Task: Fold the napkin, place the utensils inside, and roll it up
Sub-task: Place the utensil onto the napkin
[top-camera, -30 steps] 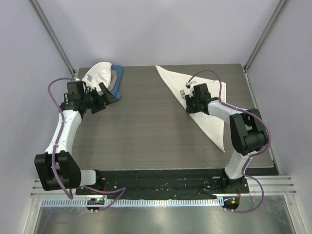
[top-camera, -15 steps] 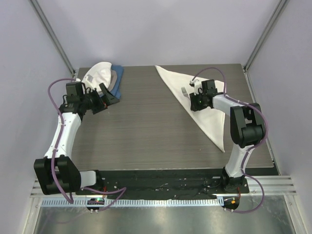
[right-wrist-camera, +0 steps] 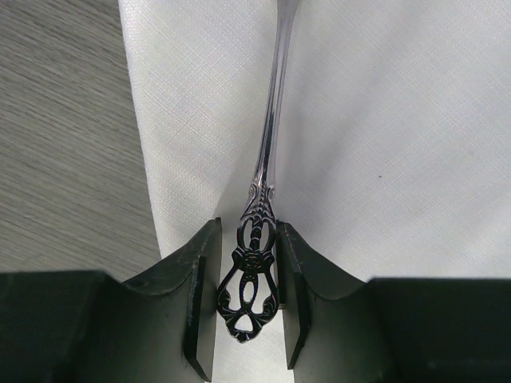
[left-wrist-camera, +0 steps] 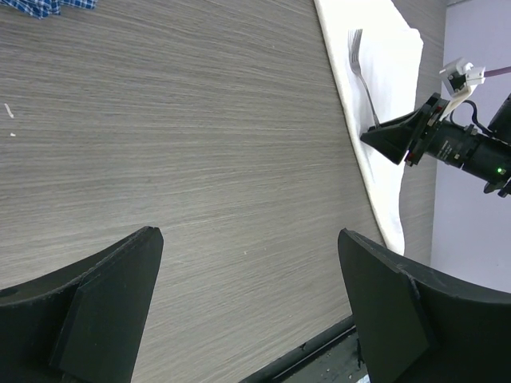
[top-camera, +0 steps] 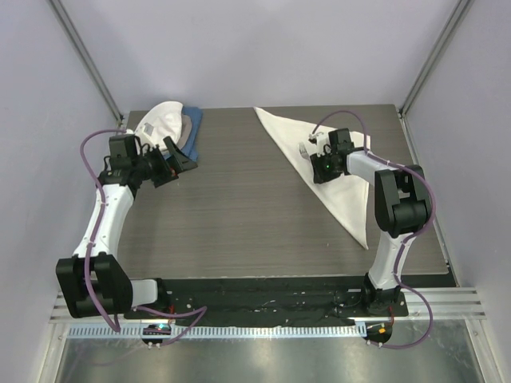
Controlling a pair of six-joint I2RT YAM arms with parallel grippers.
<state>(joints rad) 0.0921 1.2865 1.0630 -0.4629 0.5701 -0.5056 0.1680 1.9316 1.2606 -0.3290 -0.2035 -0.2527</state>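
Observation:
The fork's handle is low over the flat napkin, inside the napkin's edge, so it is now time for my right gripper to open.
The cream napkin (top-camera: 345, 203) lies folded into a long triangle at the right of the table; it also shows in the right wrist view (right-wrist-camera: 383, 120). The silver fork (right-wrist-camera: 268, 152) lies along it, tines pointing away from the gripper. My right gripper (right-wrist-camera: 249, 275) is shut on the fork's ornate handle end, low over the napkin; in the top view the right gripper (top-camera: 317, 159) sits on the napkin's upper part. The left wrist view shows the fork (left-wrist-camera: 361, 72) too. My left gripper (top-camera: 177, 155) is open and empty above the bare table at the far left.
A stack of white, tan and blue cloths (top-camera: 168, 124) lies at the back left, just behind my left gripper. The wood-grain table (top-camera: 239, 207) is bounded by walls on three sides. A black rail (top-camera: 263, 287) runs along the near edge.
My right wrist has shifted a little to the right and back over the napkin, still holding the fork's handle. The left arm has hardly moved.

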